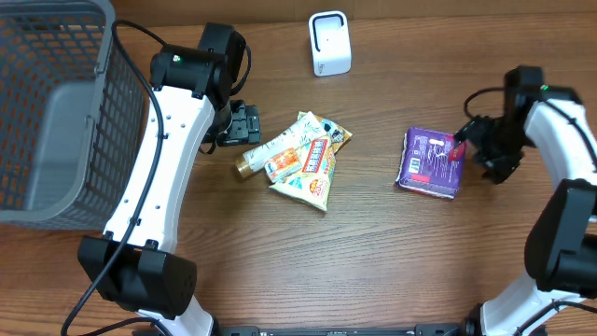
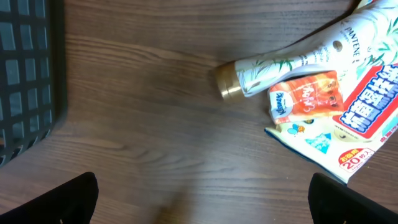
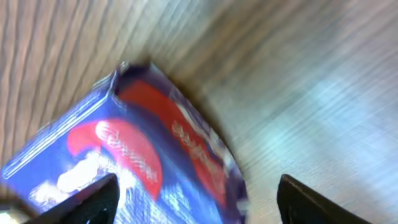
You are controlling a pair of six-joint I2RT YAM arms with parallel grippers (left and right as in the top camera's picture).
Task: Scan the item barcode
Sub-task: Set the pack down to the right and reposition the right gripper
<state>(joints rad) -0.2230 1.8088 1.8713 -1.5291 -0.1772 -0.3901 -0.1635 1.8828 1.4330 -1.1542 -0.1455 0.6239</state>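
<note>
The right gripper grabs the purple packet by its edge away from the pile next, to turn and scan the packet.
A purple packet (image 1: 429, 161) with red and white print lies flat on the wooden table at the right. My right gripper (image 1: 471, 145) is at its right edge. In the right wrist view the packet (image 3: 137, 162) is blurred and runs under the left finger, and my right gripper (image 3: 198, 193) stands open around its corner. I cannot make out a barcode on it. The white scanner (image 1: 329, 43) stands at the back centre. My left gripper (image 1: 244, 124) is open over bare wood (image 2: 202, 193), just left of a pile of items.
The pile holds a white bottle with a gold cap (image 1: 270, 149) (image 2: 292, 59), a small orange packet (image 2: 308, 93) and a white snack bag (image 1: 312, 177) (image 2: 354, 124). A grey mesh basket (image 1: 56, 112) (image 2: 28, 74) fills the far left.
</note>
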